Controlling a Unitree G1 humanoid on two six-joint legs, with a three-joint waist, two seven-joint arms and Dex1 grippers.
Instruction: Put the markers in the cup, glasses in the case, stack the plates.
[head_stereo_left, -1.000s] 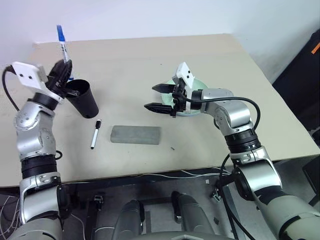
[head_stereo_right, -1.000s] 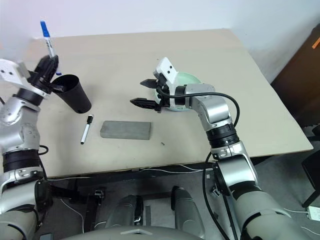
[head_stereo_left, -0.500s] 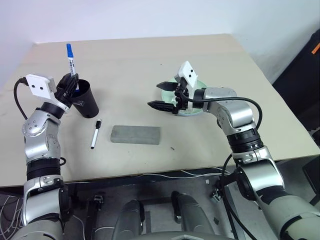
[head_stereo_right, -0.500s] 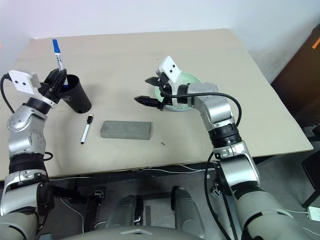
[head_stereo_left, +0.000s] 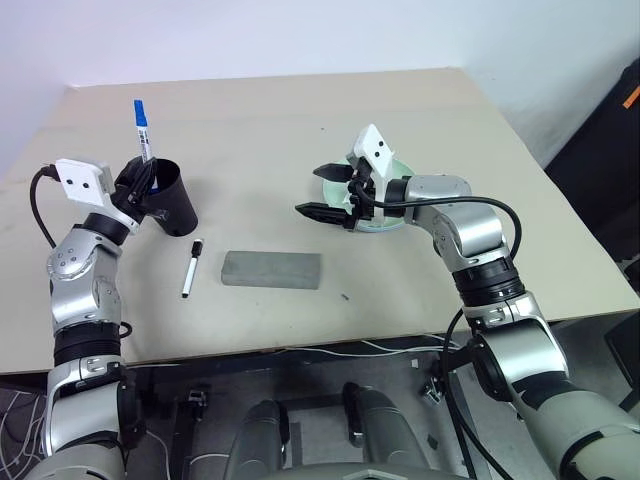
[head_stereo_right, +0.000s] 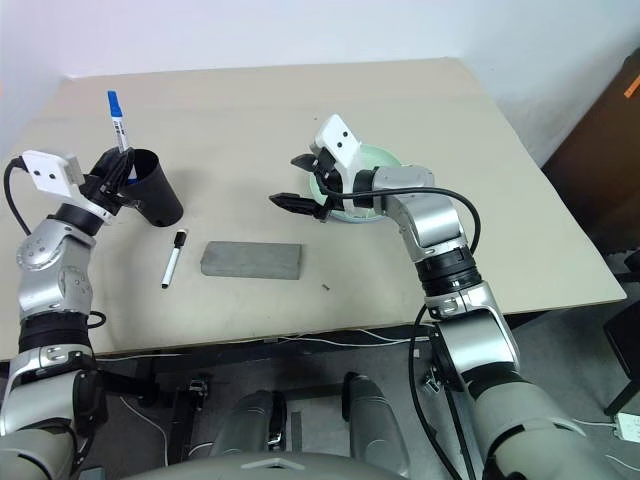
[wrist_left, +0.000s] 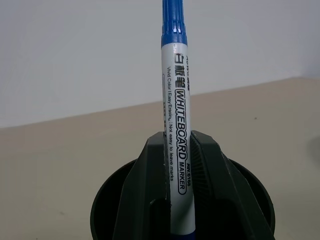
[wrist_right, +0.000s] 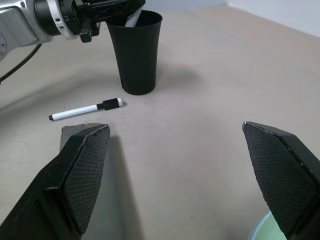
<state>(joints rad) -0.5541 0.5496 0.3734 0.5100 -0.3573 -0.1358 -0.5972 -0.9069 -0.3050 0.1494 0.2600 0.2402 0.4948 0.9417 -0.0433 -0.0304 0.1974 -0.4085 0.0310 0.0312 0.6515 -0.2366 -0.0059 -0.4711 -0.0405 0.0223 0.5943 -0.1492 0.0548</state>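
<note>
The marker's lower end (head_stereo_left: 154, 184) is standing inside the rim of the black cup (head_stereo_left: 172, 203), so my left gripper should open now.
My left gripper (head_stereo_left: 140, 176) is shut on the blue-capped marker (head_stereo_left: 142, 128), holding it upright with its lower end inside the mouth of the black cup (head_stereo_left: 172, 203). In the left wrist view the marker (wrist_left: 175, 115) stands between the fingers (wrist_left: 150, 195) above the cup rim (wrist_left: 102, 207). The black-capped marker (head_stereo_left: 190, 268) lies on the table beside the cup. The grey case (head_stereo_left: 271, 269) lies shut nearby. My right gripper (head_stereo_left: 325, 192) hangs open over the table, just in front of a pale green plate (head_stereo_left: 392, 219). The glasses are out of view.
The beige table (head_stereo_left: 300, 120) is bare behind the cup and the plate. A dark object (head_stereo_left: 610, 130) stands off the table's right edge. Cables (head_stereo_left: 380, 347) hang along the near edge.
My left gripper has lowered the blue-capped marker toward the cup, so its lower end now sits in the cup's mouth. The head views did not shift. The right arm stays put.
</note>
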